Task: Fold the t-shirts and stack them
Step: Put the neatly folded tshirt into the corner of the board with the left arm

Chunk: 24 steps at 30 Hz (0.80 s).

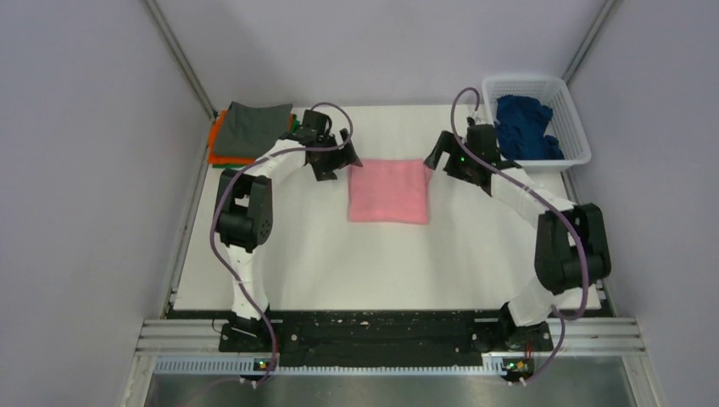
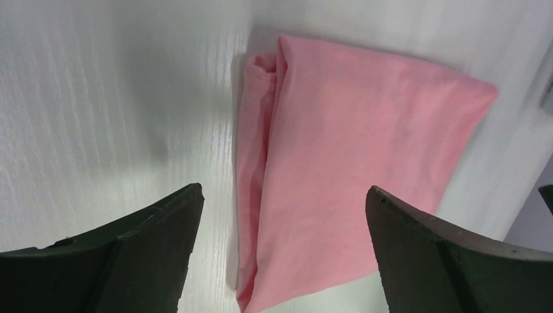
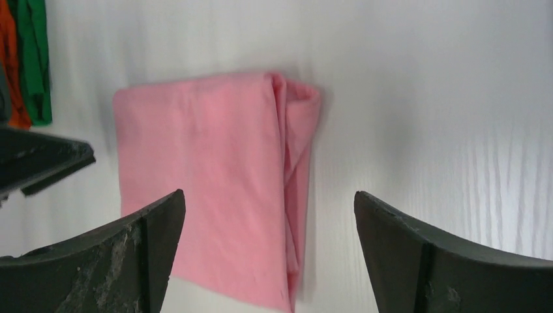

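The left gripper grabs the folded light pink t-shirt by its side edge facing the stack next, layers together, so it trails flat onto the stack.
A light pink t-shirt lies folded into a flat rectangle in the middle of the white table; it also shows in the left wrist view and the right wrist view. My left gripper is open and empty above its far left corner. My right gripper is open and empty above its far right corner. A grey t-shirt tops a stack at the far left, over an orange one and a green one. A crumpled navy blue t-shirt lies in the basket.
A white lattice basket stands at the far right corner. Grey walls close in both sides and the back. The arms' bases sit on a black rail at the near edge.
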{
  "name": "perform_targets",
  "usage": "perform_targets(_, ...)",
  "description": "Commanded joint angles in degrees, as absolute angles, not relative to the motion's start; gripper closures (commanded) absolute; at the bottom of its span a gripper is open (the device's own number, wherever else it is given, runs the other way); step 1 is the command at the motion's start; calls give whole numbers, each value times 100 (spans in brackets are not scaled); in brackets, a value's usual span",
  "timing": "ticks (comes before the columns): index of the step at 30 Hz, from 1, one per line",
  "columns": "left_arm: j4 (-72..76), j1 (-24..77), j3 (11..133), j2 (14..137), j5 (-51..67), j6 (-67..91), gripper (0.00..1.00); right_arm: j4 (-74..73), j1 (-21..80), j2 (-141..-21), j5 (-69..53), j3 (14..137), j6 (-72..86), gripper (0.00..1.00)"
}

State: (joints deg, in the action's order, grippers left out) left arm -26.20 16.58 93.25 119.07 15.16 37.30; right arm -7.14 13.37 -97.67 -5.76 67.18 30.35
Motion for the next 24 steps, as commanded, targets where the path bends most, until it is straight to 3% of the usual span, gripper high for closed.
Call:
perform_targets(1,-2628,1809,8970,11739,1679,3391,2,-339,1342,-8309,-784,5477,2946,1)
perform_targets(6,-2929,1936,9076,12101,1378,3338,8,-490,1343,-7315,-858,4536,2906,1)
perform_targets(14,-3241,2455,9260,12567,774,3414,26,-688,1342,-6538,-419,3846,2790,1)
perform_targets(20,-3910,2943,10091,13189,-410,3528,62,-699,1343,-6260,-176,3621,2745,1)
perform_targets(21,-3979,3007,10190,13237,-671,3512,71,-717,1345,-6208,-85,3606,2731,1)
perform_targets(23,-4254,3093,10495,13344,-1124,3513,97,-745,1344,-6121,100,3567,2711,1)
perform_targets(24,-4404,3113,10633,13384,-1327,3511,100,-742,1338,-6086,187,3554,2694,1)
